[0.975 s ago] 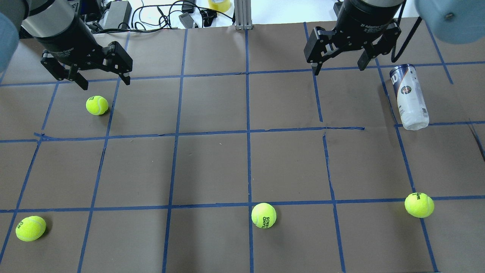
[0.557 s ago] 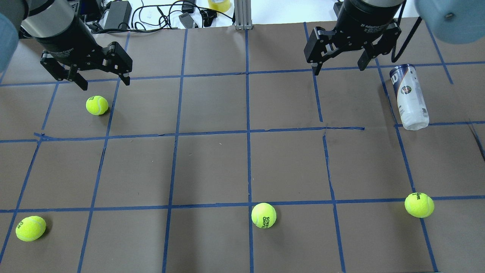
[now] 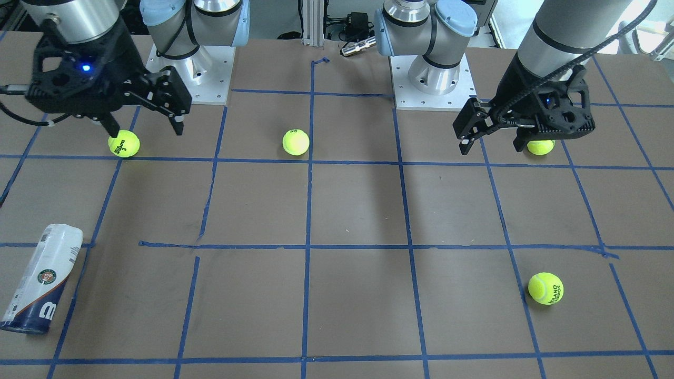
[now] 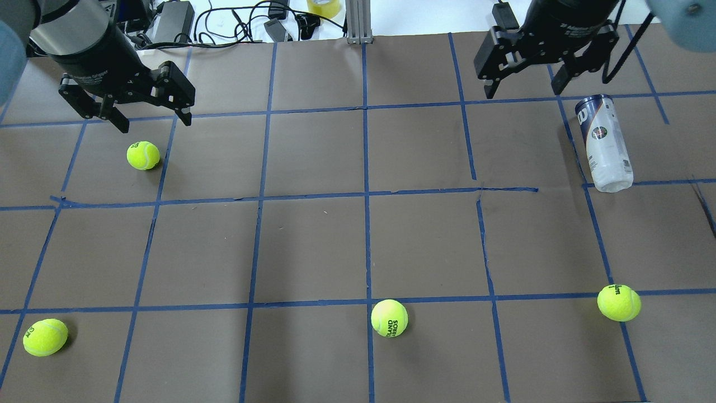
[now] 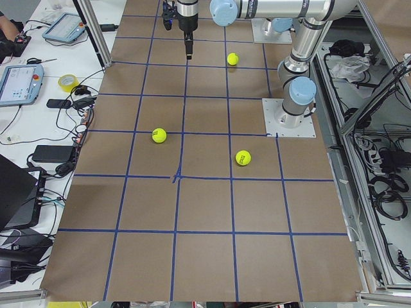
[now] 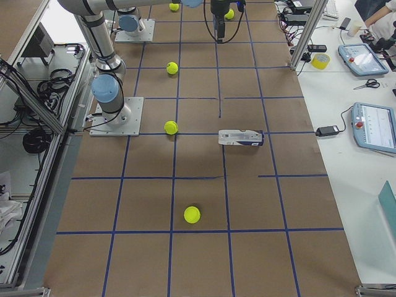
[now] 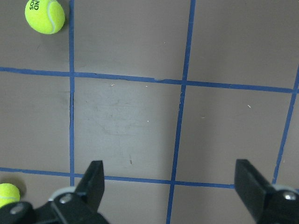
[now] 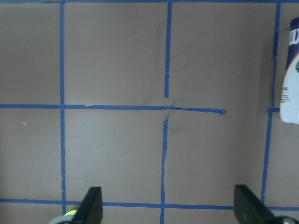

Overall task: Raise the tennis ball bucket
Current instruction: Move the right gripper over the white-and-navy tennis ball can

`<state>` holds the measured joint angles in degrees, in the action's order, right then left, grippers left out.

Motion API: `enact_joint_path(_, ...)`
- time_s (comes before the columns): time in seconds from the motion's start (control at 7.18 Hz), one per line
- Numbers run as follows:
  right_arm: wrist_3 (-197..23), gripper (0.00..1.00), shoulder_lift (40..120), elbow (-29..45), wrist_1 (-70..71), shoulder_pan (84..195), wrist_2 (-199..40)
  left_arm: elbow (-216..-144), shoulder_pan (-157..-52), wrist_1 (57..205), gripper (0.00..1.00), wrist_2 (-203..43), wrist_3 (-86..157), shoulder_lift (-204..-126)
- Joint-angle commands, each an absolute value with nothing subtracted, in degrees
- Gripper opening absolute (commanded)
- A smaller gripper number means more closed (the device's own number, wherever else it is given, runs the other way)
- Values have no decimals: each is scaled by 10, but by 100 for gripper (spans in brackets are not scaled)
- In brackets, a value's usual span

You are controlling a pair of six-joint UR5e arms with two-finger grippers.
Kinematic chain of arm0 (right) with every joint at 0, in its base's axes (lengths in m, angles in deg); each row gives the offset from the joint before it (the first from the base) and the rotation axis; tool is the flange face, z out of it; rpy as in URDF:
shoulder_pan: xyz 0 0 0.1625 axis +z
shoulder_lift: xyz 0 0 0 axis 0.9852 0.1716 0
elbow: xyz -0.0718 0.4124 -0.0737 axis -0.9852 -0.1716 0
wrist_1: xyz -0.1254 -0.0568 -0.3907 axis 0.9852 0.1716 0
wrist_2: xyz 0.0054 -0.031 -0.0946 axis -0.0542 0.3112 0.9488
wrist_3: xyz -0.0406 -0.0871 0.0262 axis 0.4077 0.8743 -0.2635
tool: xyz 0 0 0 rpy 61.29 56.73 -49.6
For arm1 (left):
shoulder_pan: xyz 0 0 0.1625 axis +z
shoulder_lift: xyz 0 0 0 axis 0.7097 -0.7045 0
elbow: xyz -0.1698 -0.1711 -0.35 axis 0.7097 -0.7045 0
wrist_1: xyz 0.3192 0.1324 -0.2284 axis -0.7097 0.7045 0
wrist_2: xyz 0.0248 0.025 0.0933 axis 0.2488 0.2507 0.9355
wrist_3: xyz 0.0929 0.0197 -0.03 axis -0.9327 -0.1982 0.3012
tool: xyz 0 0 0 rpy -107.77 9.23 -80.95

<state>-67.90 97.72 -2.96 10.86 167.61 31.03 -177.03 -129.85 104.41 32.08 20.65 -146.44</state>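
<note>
The tennis ball bucket needs to be lifted, so my right gripper should next grab the labelled middle of its body (image 3: 43, 278) (image 8: 291, 77).
The tennis ball bucket (image 4: 605, 143) is a clear can with a white and navy label. It lies on its side at the table's far right, navy end toward the far edge. It also shows in the front view (image 3: 39, 279) and at the right edge of the right wrist view (image 8: 290, 74). My right gripper (image 4: 524, 92) is open and empty, raised above the table. It hangs just left of and beyond the bucket's navy end, not touching it. My left gripper (image 4: 155, 123) is open and empty, hovering beyond a loose tennis ball (image 4: 143, 155).
More loose tennis balls lie at the near left (image 4: 45, 337), near centre (image 4: 389, 318) and near right (image 4: 618, 302). Cables and power bricks (image 4: 224, 22) and an aluminium post (image 4: 358, 22) stand beyond the far edge. Both arm bases (image 3: 432, 79) are bolted to the table.
My right gripper has shifted to the right and toward the far edge, closer to the bucket's navy end. The left gripper, the bucket and the balls have not moved.
</note>
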Motion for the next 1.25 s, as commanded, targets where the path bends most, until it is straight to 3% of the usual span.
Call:
enact_joint_path(0.0,-615,100,954,-31,132,1581,309,-1771,-1299,1044,100,321,205,-1464)
enact_joint_path(1.11,-483,100,685,-31,353,1450,322,-1775,-1299,1044,100,322,203,-1464)
